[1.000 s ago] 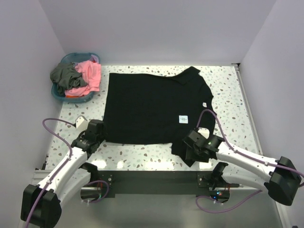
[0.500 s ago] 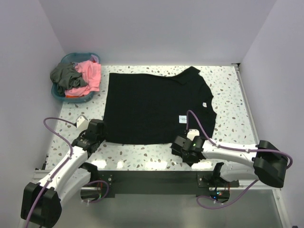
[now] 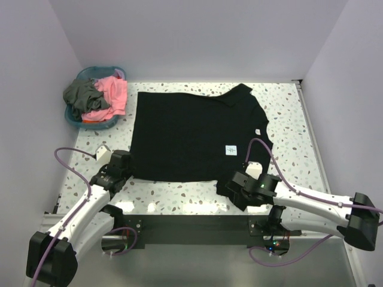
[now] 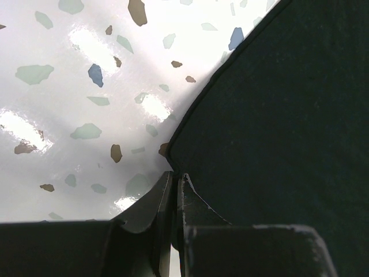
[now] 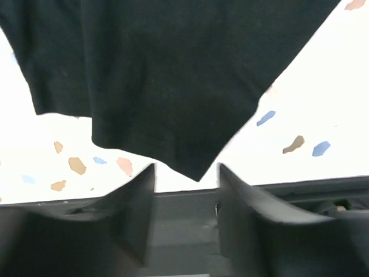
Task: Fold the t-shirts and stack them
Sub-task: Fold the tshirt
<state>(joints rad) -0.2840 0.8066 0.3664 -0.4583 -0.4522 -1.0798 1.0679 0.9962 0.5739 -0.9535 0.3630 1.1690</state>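
Note:
I should grab the black t-shirt's near sleeve by its pointed end with my right gripper next. Then the t-shirt's near side can be folded inward.
The large black t-shirt [image 3: 191,128] lies spread flat on the speckled table [image 3: 287,119], with a small white label [image 3: 230,150] near its right side. My left gripper [image 3: 124,165] sits at the shirt's near left corner. In the left wrist view it [image 4: 174,175] is shut, with the shirt's hem [image 4: 190,115] running into the fingertips. My right gripper [image 3: 232,190] is at the near sleeve. In the right wrist view it [image 5: 185,173] is open, and the sleeve's pointed tip [image 5: 199,170] lies between the fingers. The coral pink shirt [image 3: 112,94] and the dark grey shirt [image 3: 81,92] lie bunched in the basket.
A round blue basket [image 3: 90,123] stands at the table's far left corner. Purple walls close in the left, back and right sides. A black rail [image 3: 191,224] runs along the table's near edge between the arm bases.
My right arm swung left and then back right, with its gripper staying by the near sleeve. My left arm and the black shirt have not moved.

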